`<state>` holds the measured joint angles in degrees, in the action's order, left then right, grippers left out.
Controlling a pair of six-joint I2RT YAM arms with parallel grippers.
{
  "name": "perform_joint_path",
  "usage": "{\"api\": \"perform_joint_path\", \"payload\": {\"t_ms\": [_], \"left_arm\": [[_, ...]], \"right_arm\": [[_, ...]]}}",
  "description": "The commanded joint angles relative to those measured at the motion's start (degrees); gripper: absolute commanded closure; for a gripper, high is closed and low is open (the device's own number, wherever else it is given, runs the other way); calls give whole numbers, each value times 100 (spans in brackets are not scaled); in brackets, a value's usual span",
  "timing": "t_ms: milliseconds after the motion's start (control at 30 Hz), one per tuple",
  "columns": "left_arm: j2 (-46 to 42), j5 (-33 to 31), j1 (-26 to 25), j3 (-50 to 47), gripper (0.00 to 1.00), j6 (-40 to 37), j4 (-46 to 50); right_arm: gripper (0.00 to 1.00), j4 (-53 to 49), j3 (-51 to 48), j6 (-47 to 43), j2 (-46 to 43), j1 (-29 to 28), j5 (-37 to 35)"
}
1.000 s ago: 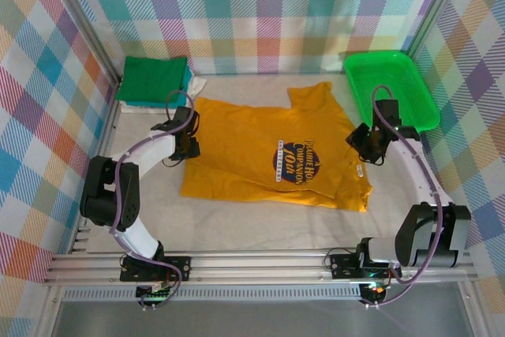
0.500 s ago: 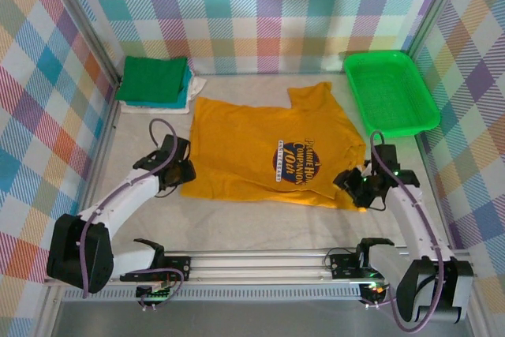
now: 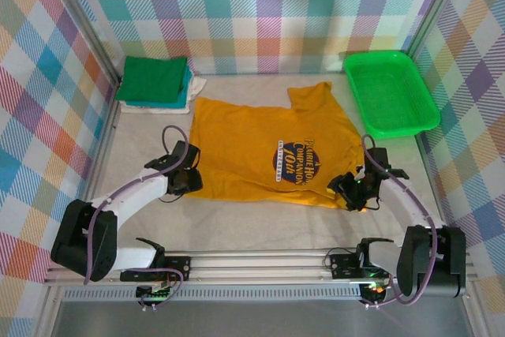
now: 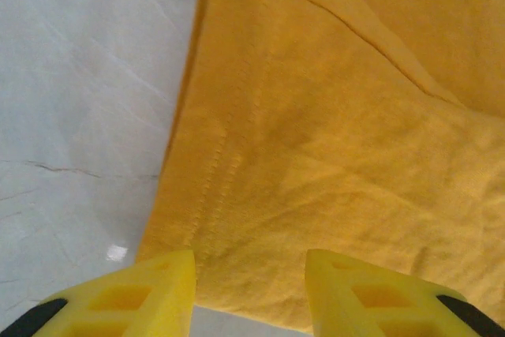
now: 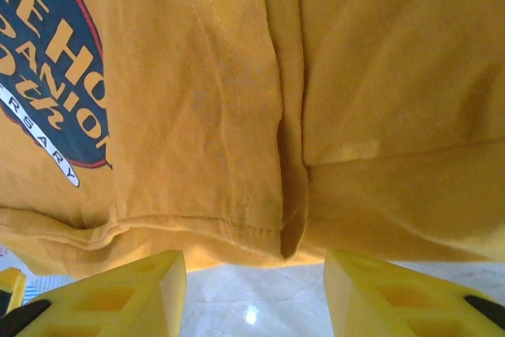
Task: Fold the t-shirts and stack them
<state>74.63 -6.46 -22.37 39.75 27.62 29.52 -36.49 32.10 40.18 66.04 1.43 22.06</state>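
Note:
My right gripper grabs the t-shirt's loose flap point(image 3: 331, 192) by its near corner beside the logo point(image 3: 289, 162) next, to fold the t-shirt inward.
A mustard-yellow t-shirt point(image 3: 260, 144) with a dark-blue logo point(image 3: 289, 162) lies spread out flat in the middle of the table. My left gripper point(image 3: 188, 180) sits low at its near left corner. In the left wrist view the left gripper point(image 4: 251, 290) is open, with the shirt's hem point(image 4: 260, 219) lying flat between the yellow fingers point(image 4: 154, 293). My right gripper point(image 3: 348, 192) is at the near right corner. This right gripper point(image 5: 254, 290) is open over bare table, just short of the hem point(image 5: 237, 226). Folded t-shirts are stacked at the back left, dark green point(image 3: 154, 78) on top of teal point(image 3: 186, 91) and white point(image 3: 197, 84).
A bright green mesh tray point(image 3: 390, 92) stands at the back right. Plaid walls close in the left, back and right sides. Bare table point(image 3: 260, 222) runs between the shirt's near hem and the rail point(image 3: 260, 262) that carries the arm bases.
Both grippers have come down from the shirt's left and right sides to its near corners. The right jaws have opened wider. The shirt lies as before.

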Motion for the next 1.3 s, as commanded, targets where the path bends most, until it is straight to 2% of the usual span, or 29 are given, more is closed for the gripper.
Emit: {"api": "perform_joint_path", "payload": {"t_ms": [0, 100, 200, 367, 467, 633, 933, 1267], "left_arm": [[-23, 280, -239, 163, 58, -197, -196], [-134, 404, -469, 149, 55, -288, -255], [-336, 519, -689, 24, 53, -341, -464], [-577, 279, -744, -70, 52, -274, -429], [-643, 164, -751, -104, 52, -274, -345], [-646, 49, -751, -152, 52, -249, -365], [-669, -434, -751, -85, 51, -139, -368], [-722, -1168, -747, 51, 52, -36, -363]], "right_arm": [[51, 420, -84, 142, 146, -30, 211], [52, 578, -125, 209, 186, -72, 229], [59, 701, -155, 230, 229, -98, 192], [86, 924, -281, 323, 278, -118, 101], [87, 882, -283, 306, 304, -119, 41], [99, 937, -330, 289, 312, -119, 76], [100, 554, 264, 231, -78, -139, 8], [100, 818, 1064, 218, 418, -142, -100]]}}
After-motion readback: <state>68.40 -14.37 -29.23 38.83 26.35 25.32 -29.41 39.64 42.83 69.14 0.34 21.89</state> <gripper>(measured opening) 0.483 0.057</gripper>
